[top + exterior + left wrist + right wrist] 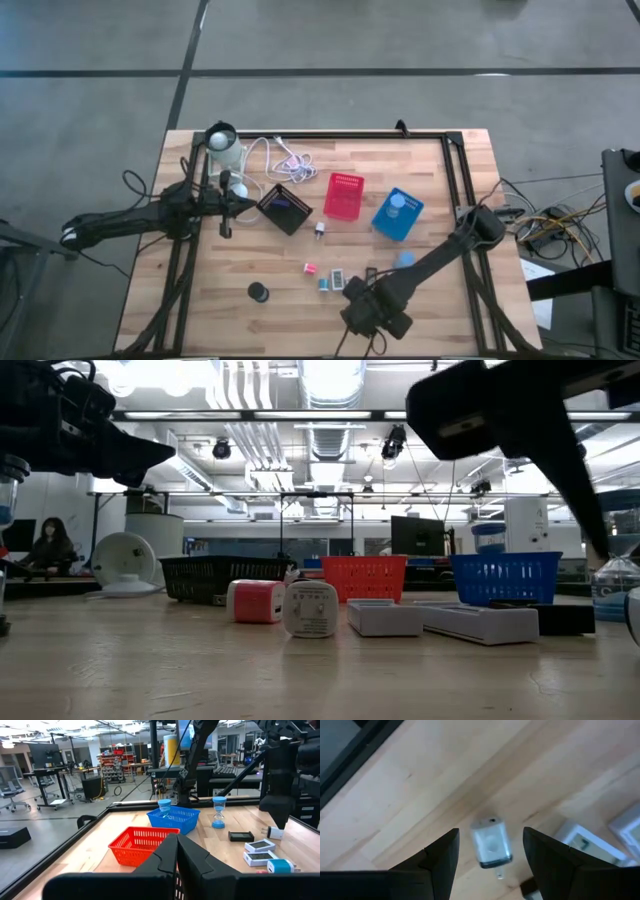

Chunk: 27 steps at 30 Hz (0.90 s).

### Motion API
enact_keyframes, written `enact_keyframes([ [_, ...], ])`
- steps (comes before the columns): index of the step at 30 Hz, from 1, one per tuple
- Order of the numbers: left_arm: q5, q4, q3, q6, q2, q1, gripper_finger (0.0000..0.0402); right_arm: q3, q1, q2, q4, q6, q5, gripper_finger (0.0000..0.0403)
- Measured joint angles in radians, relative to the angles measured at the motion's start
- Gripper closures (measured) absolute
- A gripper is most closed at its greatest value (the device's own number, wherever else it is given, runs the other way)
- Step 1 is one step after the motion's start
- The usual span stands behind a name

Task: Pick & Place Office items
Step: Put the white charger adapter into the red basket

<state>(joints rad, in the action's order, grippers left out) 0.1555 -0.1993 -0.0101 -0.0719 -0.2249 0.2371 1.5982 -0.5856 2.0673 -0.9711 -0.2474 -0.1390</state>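
Observation:
The fingers stop above the white plug adapter (491, 843), so closing now would miss. My right gripper lowers, then closes on the plug adapter.
My right gripper (491, 834) is open and hangs over the table's near edge (362, 306). A small white plug adapter (491, 843) lies on the wood below, between the fingers, and they are clear of it. Beside it lie white blocks (580, 840), a pink block (310, 268), a teal block (323, 284), a black piece (370, 272) and a pale-blue hourglass (404, 258). A black-capped hourglass (259, 291) sits alone toward the near left. Another pale-blue piece (397, 201) is in the blue bin. My left gripper (177, 851) is shut and empty, left of the black bin (285, 208).
The red bin (343, 196) and blue bin (397, 214) stand mid-table beyond the small items. A white lamp (222, 140) and its looped cable (285, 160) take the far left corner. A white charger (320, 229) lies in front of the red bin. Bare wood shows at the near left.

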Motion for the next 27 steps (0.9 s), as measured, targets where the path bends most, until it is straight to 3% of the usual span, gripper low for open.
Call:
enact_keyframes([
  [27, 0.000, -0.001, 0.002, 0.001, -0.001, 0.000, 0.0385, -0.146, 0.025, 0.013, 0.123, -0.037, -0.046, 0.0194],
])
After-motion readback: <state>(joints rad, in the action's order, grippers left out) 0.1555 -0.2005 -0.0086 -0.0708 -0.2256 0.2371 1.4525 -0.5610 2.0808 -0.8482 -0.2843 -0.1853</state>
